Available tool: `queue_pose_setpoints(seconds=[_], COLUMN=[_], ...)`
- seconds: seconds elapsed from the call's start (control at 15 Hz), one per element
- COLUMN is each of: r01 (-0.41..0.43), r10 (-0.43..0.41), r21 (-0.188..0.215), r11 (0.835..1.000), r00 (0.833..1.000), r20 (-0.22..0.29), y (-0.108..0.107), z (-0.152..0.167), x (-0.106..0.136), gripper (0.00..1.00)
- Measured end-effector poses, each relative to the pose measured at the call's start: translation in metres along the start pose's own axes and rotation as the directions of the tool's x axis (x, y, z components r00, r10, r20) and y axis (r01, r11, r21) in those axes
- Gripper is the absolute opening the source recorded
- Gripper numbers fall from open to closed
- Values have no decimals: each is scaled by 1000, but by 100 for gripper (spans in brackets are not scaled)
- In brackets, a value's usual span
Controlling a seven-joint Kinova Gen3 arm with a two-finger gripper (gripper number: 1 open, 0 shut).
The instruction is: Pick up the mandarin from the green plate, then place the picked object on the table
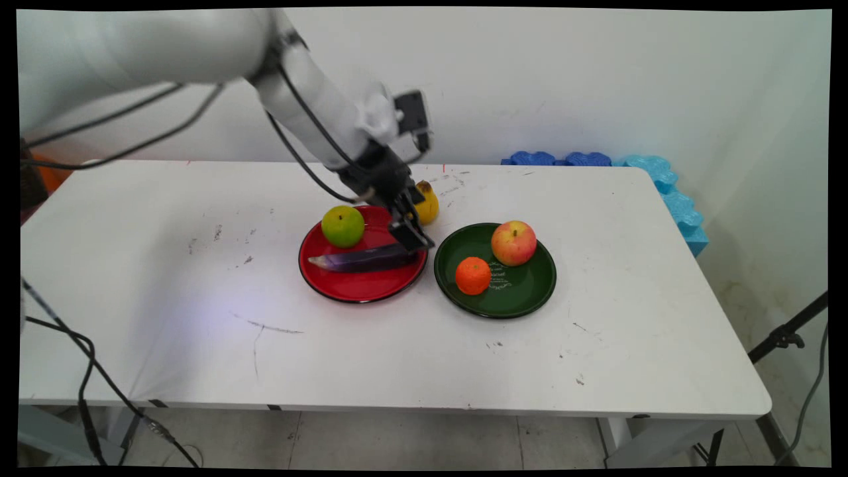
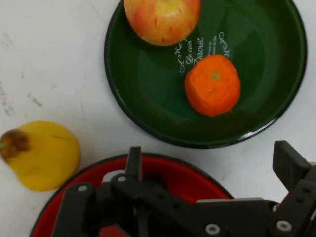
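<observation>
The orange should be lifted off the green plate (image 1: 517, 299), so my gripper will next grab the orange by its rounded sides around the stem spot.
My black gripper (image 1: 412, 233) hangs low over the right rim of a red plate (image 1: 358, 286), just above the right end of a dark purple eggplant (image 1: 363, 259) lying across it. A green apple (image 1: 342, 226) rests on the same plate, at its back left. In the hand view the gripper (image 2: 211, 157) is open with nothing between its fingers, and the red plate (image 2: 183, 178) sits under the linkage. The eggplant is hidden in that view. A yellow pear-like fruit (image 1: 428, 204) (image 2: 42, 155) lies on the table right behind the gripper.
A green plate (image 1: 525, 293) (image 2: 148, 94) right of the red one holds a red-yellow apple (image 1: 513, 242) (image 2: 162, 20) and an orange (image 1: 473, 275) (image 2: 213, 85). Blue foam pieces (image 1: 666, 189) line the table's back right corner. A black stand (image 1: 785, 338) rises beside the right edge.
</observation>
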Motion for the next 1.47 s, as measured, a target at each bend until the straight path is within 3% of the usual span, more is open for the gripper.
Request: queue_pose_setpoints(seconds=[0.6,1.13,1.2,1.47], r01=[34,59,61,49], r10=[-34,-61,-64,-53], r21=[-77,-114,-118,-137], r11=[996,992,991,989], r00=[999,998,998,998], r20=[-1,-14,-15,-26], y=[-6,-3,-2,5], z=[97,138,140,142], x=[10,17,18,25], gripper=[100,100,0,0])
